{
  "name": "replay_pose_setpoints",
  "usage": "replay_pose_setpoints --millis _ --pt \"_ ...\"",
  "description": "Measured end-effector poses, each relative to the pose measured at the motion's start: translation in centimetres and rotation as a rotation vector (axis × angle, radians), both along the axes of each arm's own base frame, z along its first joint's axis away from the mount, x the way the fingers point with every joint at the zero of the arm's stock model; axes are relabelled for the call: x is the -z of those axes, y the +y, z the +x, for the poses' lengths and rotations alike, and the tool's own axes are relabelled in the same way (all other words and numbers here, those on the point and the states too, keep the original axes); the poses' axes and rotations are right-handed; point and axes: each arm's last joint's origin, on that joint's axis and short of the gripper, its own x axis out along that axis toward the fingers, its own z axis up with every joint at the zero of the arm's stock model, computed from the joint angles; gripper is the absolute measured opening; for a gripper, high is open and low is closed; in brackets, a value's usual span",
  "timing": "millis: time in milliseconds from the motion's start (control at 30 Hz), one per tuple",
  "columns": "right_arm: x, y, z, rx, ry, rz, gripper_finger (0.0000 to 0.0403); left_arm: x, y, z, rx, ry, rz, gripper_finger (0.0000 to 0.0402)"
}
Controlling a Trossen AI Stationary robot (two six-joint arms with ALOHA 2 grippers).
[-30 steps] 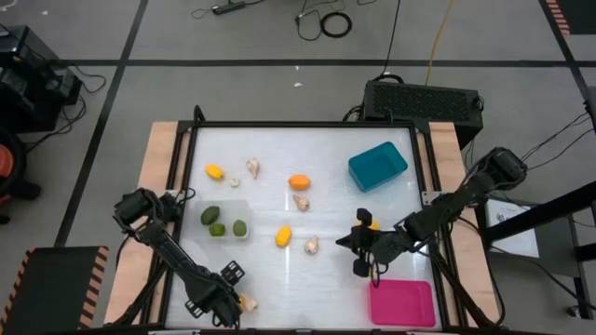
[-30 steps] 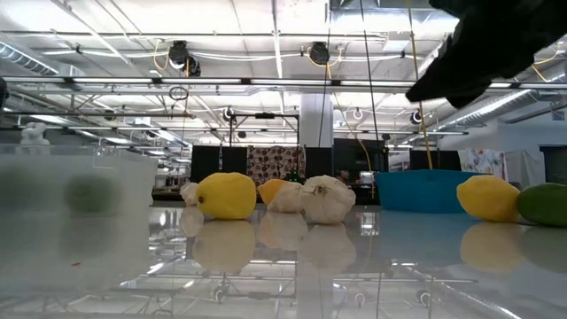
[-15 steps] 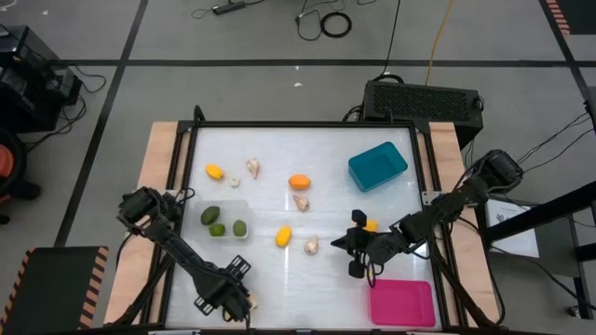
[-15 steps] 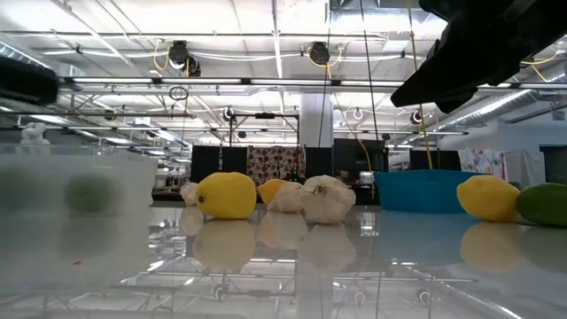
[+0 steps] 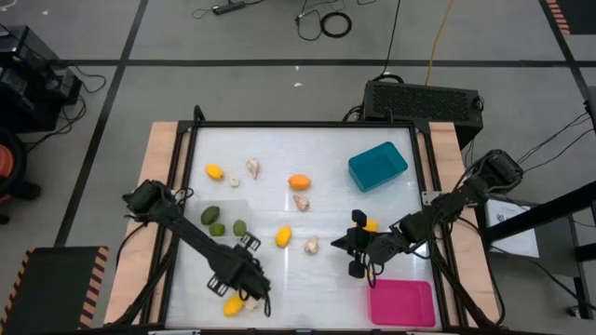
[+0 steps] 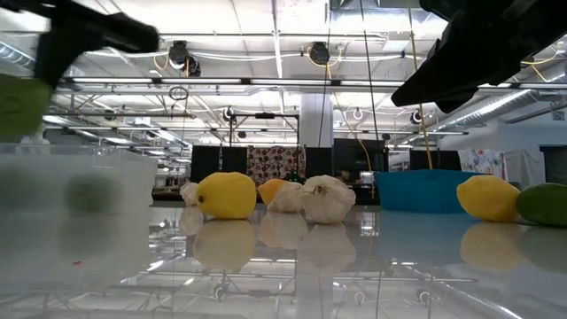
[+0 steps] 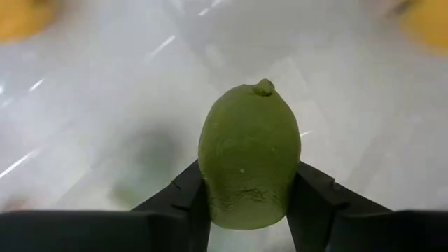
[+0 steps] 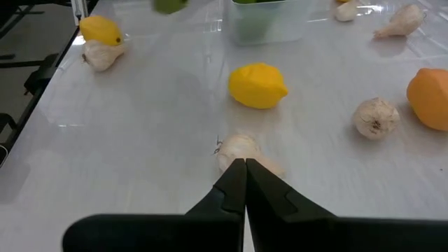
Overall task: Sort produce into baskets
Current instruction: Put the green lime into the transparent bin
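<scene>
The green piece (image 7: 249, 157) is outside the clear tray's rim and would miss if I opened now, so my left gripper should keep holding it and move about 15 cm across, over the tray, and about 4 cm up before letting go.
My left gripper (image 5: 255, 288) is shut on a green rounded piece (image 7: 248, 147), raised above the table's near left; the piece shows blurred in the low view (image 6: 18, 106). Below it a yellow piece (image 5: 233, 305) and a garlic (image 5: 250, 303) lie on the table. The clear tray (image 5: 226, 207) holds three green pieces. My right gripper (image 5: 341, 244) is shut and empty, just right of a garlic (image 8: 238, 150). The teal tray (image 5: 377, 166) stands far right and the pink tray (image 5: 400, 302) near right. My left gripper pinches the green piece between its two fingers, one on each side (image 7: 208, 192) of its rear half. The piece's stem tip (image 7: 264, 87) points away from the fingers. The piece is lifted clear of the table.
Loose on the table lie yellow pieces (image 5: 214, 171) (image 5: 283, 236) (image 5: 372, 224), an orange one (image 5: 298, 181) and garlics (image 5: 252, 167) (image 5: 301, 202) (image 5: 311, 245). Free room lies along the near middle, between the two arms.
My left gripper has risen with the green piece and gone from the near edge toward the table's right and far side, uncovering the yellow piece and the garlic. My right gripper has shifted a little toward the table's left.
</scene>
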Motion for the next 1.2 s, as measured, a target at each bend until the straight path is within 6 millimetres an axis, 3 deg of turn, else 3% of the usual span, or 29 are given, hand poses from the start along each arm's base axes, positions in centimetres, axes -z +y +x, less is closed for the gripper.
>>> replay_pose_setpoints --millis 333,567,667,867,1200 --pt "0.0 0.1 0.0 -0.003 0.0 0.0 0.0 -6.1 7.8 -0.8 -0.177 -0.183 0.156 0.0147" --pt "0.2 0.2 -0.2 -0.069 0.043 0.031 0.0 -5.3 13.1 -4.0 -0.479 -0.158 0.157 0.0146" --pt "0.3 0.3 -0.3 -0.089 0.062 0.033 0.0 -4.1 13.8 -5.1 -0.615 -0.099 0.087 0.0149" --pt "0.9 0.0 -0.6 -0.089 0.126 -0.006 0.0 -2.8 14.1 -5.2 -0.804 -0.129 0.078 0.0183" --pt "-0.6 -0.8 -1.9 -0.069 0.156 0.037 0.0 -2.8 14.2 -5.1 -0.815 -0.164 0.099 0.0257"
